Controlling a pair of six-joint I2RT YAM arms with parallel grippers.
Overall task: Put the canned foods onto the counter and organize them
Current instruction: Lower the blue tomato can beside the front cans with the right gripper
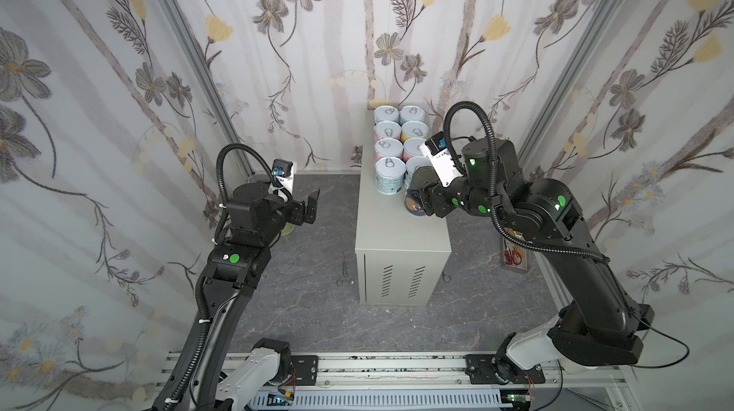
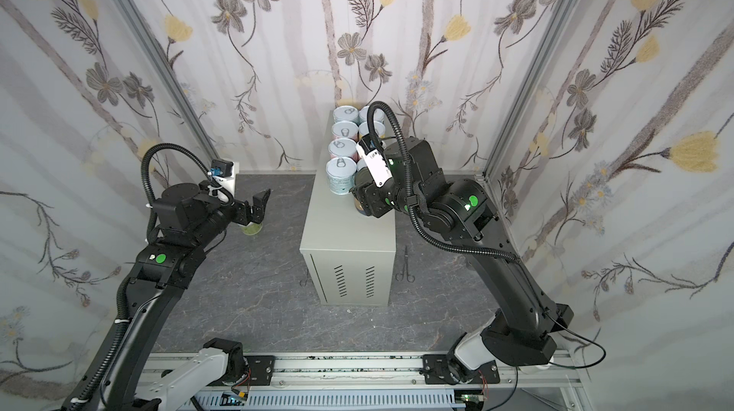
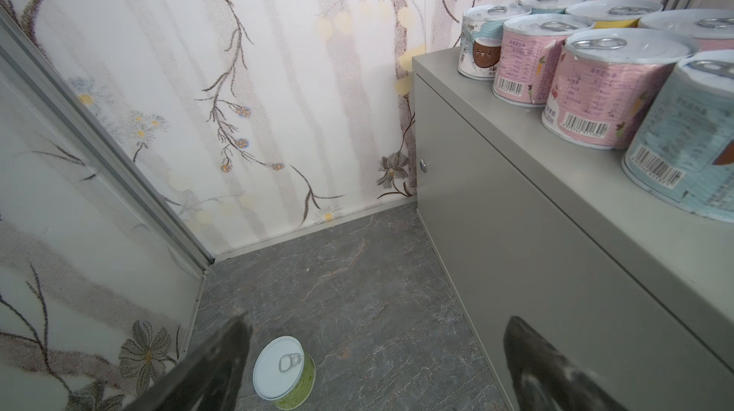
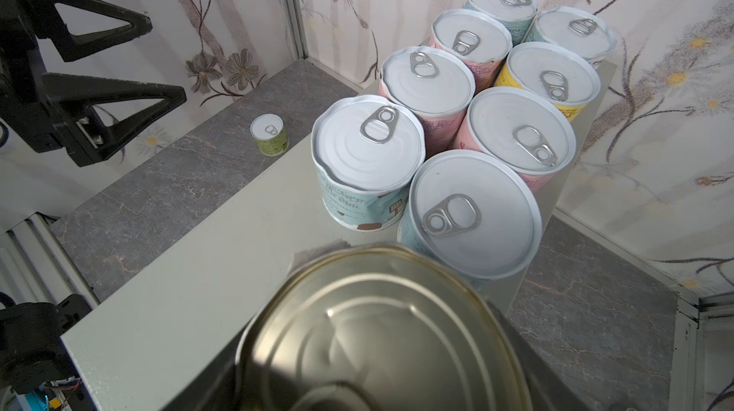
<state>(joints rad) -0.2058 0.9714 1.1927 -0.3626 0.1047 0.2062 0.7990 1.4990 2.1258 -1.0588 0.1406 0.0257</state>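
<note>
The taller dark-blue can [image 1: 411, 206] is just above flat, empty counter by the rows, so the robot's right gripper will open, and the can would end up on the counter.
Several canned foods with white pull-tab lids [image 1: 400, 139] stand in two rows at the back of the counter [image 1: 397, 238], a tall grey cabinet. My right gripper [image 1: 415, 195] is shut on a taller dark-blue can [image 1: 411, 206], held just above the counter's right side, in front of the rows. In the right wrist view that can's bare metal end [image 4: 381, 333] hides the fingers. A short green can [image 3: 284, 373] stands on the floor left of the counter. My left gripper [image 1: 313, 206] hangs open above it, holding nothing.
Metal forceps [image 1: 344, 270] lie on the dark stone floor left of the counter, and another pair [image 2: 406, 270] lies to its right. A small tray with red scissors [image 1: 515, 256] sits under the right arm. Floral walls close in three sides.
</note>
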